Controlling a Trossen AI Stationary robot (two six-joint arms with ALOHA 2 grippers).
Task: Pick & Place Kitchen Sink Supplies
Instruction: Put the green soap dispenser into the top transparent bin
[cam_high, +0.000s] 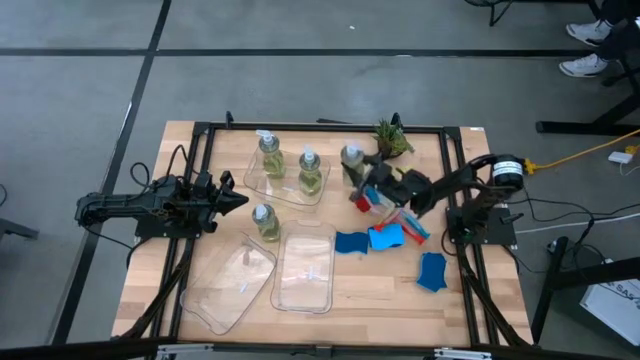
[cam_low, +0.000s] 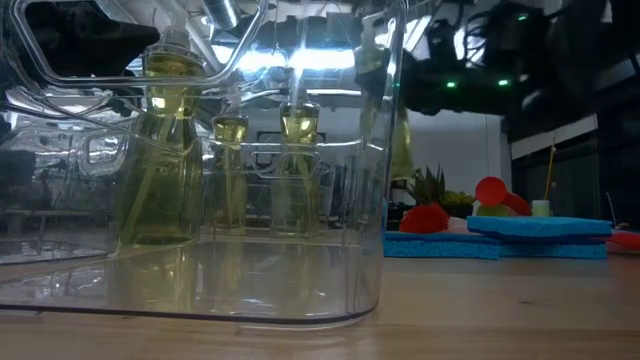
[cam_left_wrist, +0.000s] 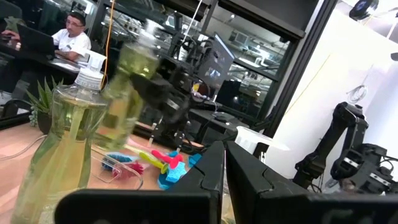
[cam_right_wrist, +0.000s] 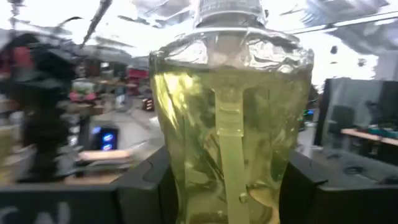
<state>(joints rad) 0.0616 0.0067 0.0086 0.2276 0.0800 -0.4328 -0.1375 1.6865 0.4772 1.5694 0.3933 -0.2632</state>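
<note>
The pump bottle (cam_right_wrist: 230, 124) is beside the edge of the clear tray, so it would fall if I opened now. My right gripper should keep holding the bottle and lower it about 8 cm first, then open to let it go.
Several clear pump bottles of yellow-green liquid show. Two (cam_high: 268, 155) (cam_high: 309, 170) stand in a clear tray (cam_high: 287, 190), and a third (cam_high: 264, 220) stands on the table. My right gripper (cam_high: 364, 182) (cam_right_wrist: 227, 180) is shut on another pump bottle (cam_high: 352, 158) (cam_left_wrist: 134, 74). Red and blue brushes (cam_high: 378, 202) (cam_left_wrist: 163, 160) lie under that arm. Blue sponge pieces (cam_high: 350, 243) (cam_high: 385, 237) (cam_high: 432, 272) lie flat near the right edge. My left gripper (cam_high: 238, 200) (cam_left_wrist: 224, 171) is shut and hangs level left of the bottles, touching nothing. My right gripper pinches the pump bottle's body (cam_right_wrist: 230, 124) between its two fingers (cam_right_wrist: 152, 186), one on each flank, below the neck. The fingers come in about level from the table's right. In the left wrist view the bottle is tilted and looks lifted clear of the table, above the brushes.
Two more clear trays (cam_high: 305, 265) (cam_high: 230, 282) sit at the near middle; one (cam_low: 380, 150) stands close before the low camera. A small green potted plant (cam_high: 392, 138) stands at the far edge. A person (cam_left_wrist: 73, 38) sits in the room beyond.
</note>
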